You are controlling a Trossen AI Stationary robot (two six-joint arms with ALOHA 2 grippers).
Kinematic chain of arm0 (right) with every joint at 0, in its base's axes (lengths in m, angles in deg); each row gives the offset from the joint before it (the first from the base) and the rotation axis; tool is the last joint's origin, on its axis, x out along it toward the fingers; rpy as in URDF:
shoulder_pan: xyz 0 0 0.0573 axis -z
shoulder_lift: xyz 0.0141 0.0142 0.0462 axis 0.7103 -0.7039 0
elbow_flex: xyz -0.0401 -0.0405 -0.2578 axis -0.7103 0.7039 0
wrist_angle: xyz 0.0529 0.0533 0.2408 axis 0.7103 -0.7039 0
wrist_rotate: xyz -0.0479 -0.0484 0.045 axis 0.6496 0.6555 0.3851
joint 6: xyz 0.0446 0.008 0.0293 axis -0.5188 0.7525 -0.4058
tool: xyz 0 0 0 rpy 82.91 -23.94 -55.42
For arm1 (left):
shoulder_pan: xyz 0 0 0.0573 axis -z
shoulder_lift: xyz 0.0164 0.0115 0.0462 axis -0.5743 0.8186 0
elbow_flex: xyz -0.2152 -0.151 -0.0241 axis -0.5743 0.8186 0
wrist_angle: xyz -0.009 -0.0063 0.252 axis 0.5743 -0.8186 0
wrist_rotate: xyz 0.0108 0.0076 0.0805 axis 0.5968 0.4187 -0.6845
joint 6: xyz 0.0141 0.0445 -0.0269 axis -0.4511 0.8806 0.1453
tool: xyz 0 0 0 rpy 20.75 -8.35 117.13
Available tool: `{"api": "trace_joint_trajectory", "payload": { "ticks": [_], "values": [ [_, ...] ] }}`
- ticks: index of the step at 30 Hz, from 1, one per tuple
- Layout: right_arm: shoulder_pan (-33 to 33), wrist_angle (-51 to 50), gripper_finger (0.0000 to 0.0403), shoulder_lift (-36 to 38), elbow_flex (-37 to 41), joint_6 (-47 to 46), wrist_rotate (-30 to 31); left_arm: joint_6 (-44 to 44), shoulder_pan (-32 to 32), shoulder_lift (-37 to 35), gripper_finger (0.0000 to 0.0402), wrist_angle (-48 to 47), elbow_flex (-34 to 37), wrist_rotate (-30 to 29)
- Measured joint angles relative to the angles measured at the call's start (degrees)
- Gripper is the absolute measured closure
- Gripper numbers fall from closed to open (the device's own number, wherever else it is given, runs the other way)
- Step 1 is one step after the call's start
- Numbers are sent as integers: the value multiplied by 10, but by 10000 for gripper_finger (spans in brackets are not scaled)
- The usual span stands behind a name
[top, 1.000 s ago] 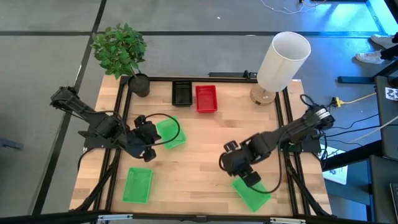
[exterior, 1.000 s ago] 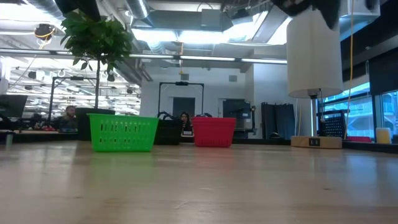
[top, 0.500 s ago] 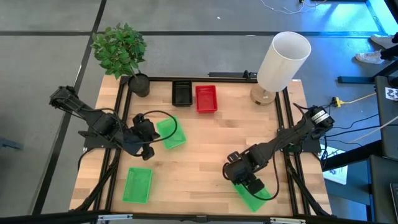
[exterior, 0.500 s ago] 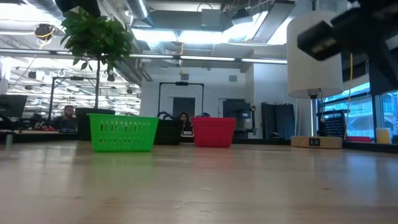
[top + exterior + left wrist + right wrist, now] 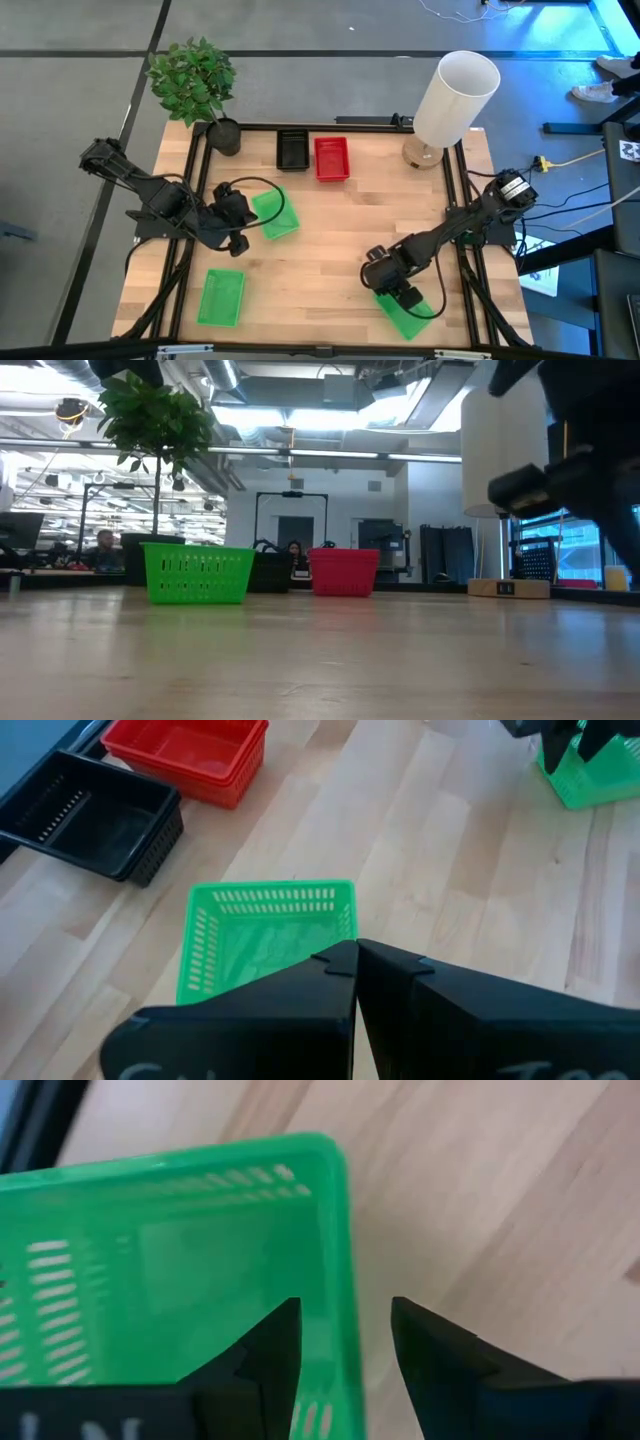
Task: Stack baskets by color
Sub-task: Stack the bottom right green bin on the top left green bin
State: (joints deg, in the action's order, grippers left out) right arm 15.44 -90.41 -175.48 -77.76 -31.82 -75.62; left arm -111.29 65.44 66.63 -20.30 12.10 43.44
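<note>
I need to grab this green basket by its side rim with my right gripper next. Then the green baskets can be stacked together.
Three green baskets rest on their bases on the wooden table: one at the near right, one left of centre and one at the near left. A black basket and a red one stand side by side at the far edge. My right gripper is open and points steeply down at the near-right basket. One finger is inside its side wall and the other outside; I see no touch. My left gripper is shut and hovers above the centre-left basket.
A potted plant stands at the far left corner and a tall white lampshade at the far right. Black frame rails run along the table's sides. Bare wood lies between the two arms.
My right gripper has come down and a little toward the table's near edge onto the near-right green basket, staying open. The baskets have not moved.
</note>
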Motion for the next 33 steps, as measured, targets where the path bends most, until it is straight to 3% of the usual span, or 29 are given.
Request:
{"api": "trace_joint_trajectory", "payload": {
  "ticks": [4,9,14,20,28,33],
  "values": [
    [0,62,284,0,26,-23,36,-3,0,0,402,0,0,0],
    [32,69,389,0,20,-133,41,-4,0,0,402,0,0,0],
    [67,51,398,0,-28,-161,44,-4,0,0,402,0,0,0],
    [130,-2,400,0,-147,-96,59,-3,0,0,401,0,0,0],
    [241,-23,401,-6,-298,98,106,-1,0,-4,401,-1,0,-2],
    [300,-25,401,-57,-378,199,107,-1,0,-4,401,-3,0,-5]
  ]
}}
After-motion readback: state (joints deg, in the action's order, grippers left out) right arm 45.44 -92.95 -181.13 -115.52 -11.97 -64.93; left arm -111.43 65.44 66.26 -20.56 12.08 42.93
